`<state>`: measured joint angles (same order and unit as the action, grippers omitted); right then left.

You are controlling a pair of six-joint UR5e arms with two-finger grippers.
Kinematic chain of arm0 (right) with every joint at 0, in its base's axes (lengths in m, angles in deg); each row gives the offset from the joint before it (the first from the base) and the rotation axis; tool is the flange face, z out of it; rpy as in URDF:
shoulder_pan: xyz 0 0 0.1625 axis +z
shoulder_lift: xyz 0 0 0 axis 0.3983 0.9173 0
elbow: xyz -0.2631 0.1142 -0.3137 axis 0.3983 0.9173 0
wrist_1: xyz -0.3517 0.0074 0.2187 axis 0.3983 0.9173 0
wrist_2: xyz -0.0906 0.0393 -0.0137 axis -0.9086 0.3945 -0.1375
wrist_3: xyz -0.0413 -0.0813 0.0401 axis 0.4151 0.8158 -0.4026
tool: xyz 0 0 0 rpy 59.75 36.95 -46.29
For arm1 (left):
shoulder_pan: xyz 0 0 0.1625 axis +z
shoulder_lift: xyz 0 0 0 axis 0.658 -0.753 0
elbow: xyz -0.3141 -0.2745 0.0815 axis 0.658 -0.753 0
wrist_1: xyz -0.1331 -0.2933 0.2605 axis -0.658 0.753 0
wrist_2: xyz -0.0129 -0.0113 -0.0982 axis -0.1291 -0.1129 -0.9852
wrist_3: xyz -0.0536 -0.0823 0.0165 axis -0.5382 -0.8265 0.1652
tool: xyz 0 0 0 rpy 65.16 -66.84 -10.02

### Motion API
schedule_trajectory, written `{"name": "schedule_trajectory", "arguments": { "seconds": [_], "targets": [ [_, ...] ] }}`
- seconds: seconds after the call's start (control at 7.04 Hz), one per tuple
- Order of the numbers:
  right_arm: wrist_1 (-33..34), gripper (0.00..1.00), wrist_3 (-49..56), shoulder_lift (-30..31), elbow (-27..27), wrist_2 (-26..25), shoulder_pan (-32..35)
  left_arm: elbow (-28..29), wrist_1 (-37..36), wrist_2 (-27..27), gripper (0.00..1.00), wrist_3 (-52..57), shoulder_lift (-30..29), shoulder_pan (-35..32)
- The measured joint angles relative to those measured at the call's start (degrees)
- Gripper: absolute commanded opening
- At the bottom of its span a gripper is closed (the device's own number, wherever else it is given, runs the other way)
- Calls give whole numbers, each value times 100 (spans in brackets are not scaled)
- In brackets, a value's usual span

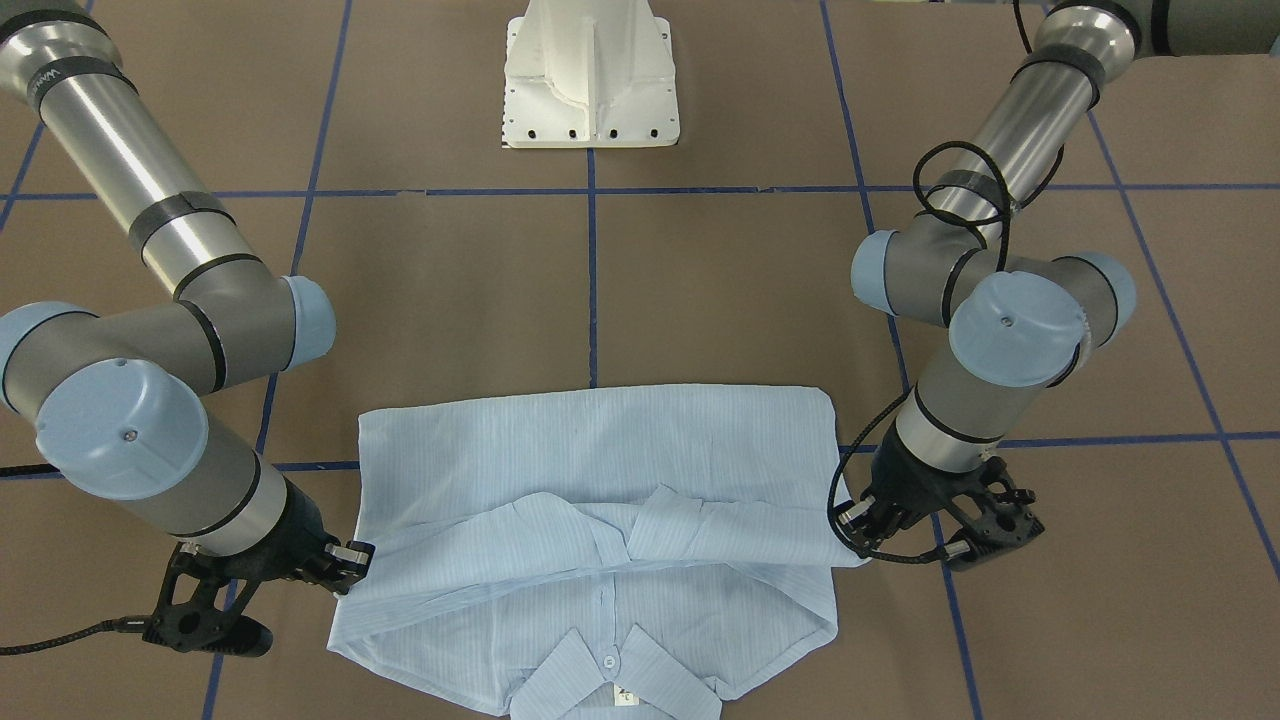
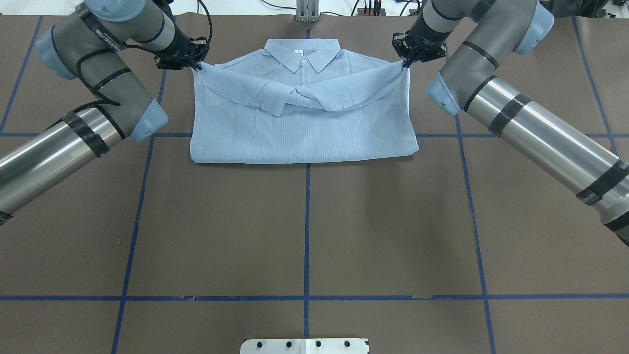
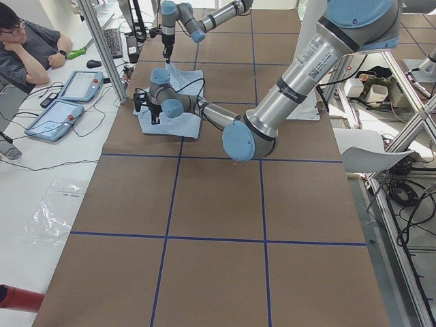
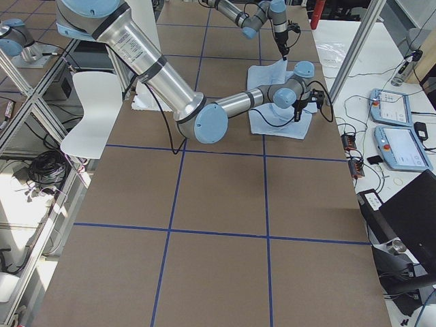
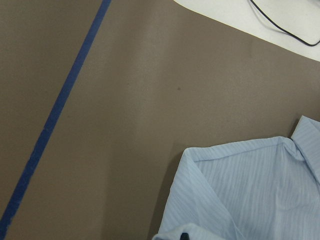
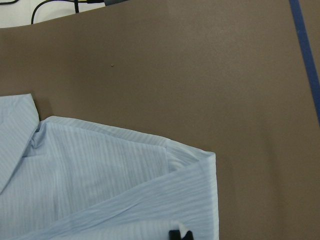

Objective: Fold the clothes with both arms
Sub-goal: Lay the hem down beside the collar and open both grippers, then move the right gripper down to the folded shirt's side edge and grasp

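The folded layer's corner sits low over the shirt's shoulder, so it is now time for my left gripper to open and release that corner.
The pale-blue striped shirt lies flat at the far side of the table. Its collar points away from the robot and its lower part is folded up over the front. My left gripper is shut on the folded layer's corner at the shirt's left shoulder. It also shows in the front-facing view. My right gripper is shut on the opposite corner, and also shows in the front-facing view. Both corners are lifted slightly. The wrist views show the shirt with a black fingertip at the bottom edge.
The brown table carries a grid of blue tape lines. The white pedestal base stands at the robot's side. Cables lie past the table's far edge. An operator sits by two tablets.
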<state>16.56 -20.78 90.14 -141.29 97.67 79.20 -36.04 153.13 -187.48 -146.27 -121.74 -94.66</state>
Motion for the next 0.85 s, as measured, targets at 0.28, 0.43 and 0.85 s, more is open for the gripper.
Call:
{"name": "schedule_trajectory", "arguments": {
  "seconds": [0.28,0.43,0.85],
  "targets": [
    [-23,99,2,11,-6,-1,0,24,1,8,78,4,-6,-45],
    [-46,100,2,19,-14,-6,-8,32,5,9,100,8,-14,-48],
    [-331,100,42,168,-46,-49,-24,37,8,15,100,5,-38,-31]
  ]
}}
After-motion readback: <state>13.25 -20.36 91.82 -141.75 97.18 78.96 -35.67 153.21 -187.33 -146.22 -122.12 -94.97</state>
